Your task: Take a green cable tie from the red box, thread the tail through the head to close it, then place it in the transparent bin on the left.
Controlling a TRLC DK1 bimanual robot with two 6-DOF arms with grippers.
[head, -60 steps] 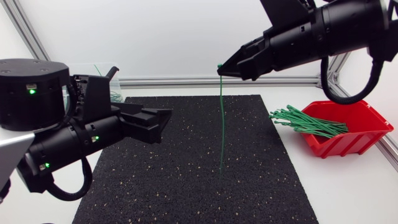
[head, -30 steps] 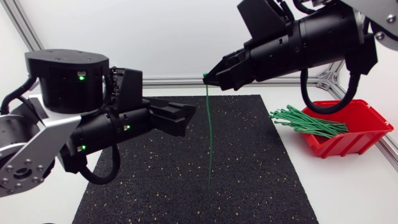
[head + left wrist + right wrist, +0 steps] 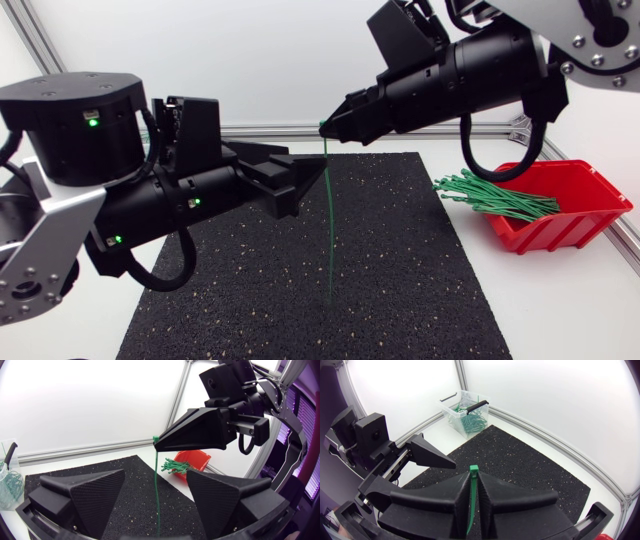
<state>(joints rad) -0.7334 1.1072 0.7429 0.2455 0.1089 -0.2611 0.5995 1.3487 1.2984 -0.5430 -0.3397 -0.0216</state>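
My left gripper grabs the cable tie by the bare strap (image 3: pixel 327 165) (image 3: pixel 156 460) just below my right gripper's fingers next, since they cover the head end.
A long green cable tie (image 3: pixel 329 220) hangs straight down over the black mat (image 3: pixel 400 250), its tail end near the mat. My right gripper (image 3: pixel 329 124) is shut on its head end, and in the right wrist view the tie (image 3: pixel 471 500) is pinched between the two fingers. My left gripper (image 3: pixel 308 187) is open at the tie's left side. In the left wrist view the tie (image 3: pixel 157 490) hangs between the spread fingers (image 3: pixel 85 495) without touching them. The red box (image 3: pixel 570 215) at the right holds several green ties (image 3: pixel 495 195). The transparent bin (image 3: pixel 465 412) stands at the far left.
The bin (image 3: pixel 9 487) contains green ties and has a black handle. An aluminium frame rail (image 3: pixel 450 129) runs along the table's back edge. Both arms are raised above the mat's middle.
My right arm has carried the hanging tie leftward. My left arm has swung right, bringing its open fingers up to the tie, and its jaws have opened wider.
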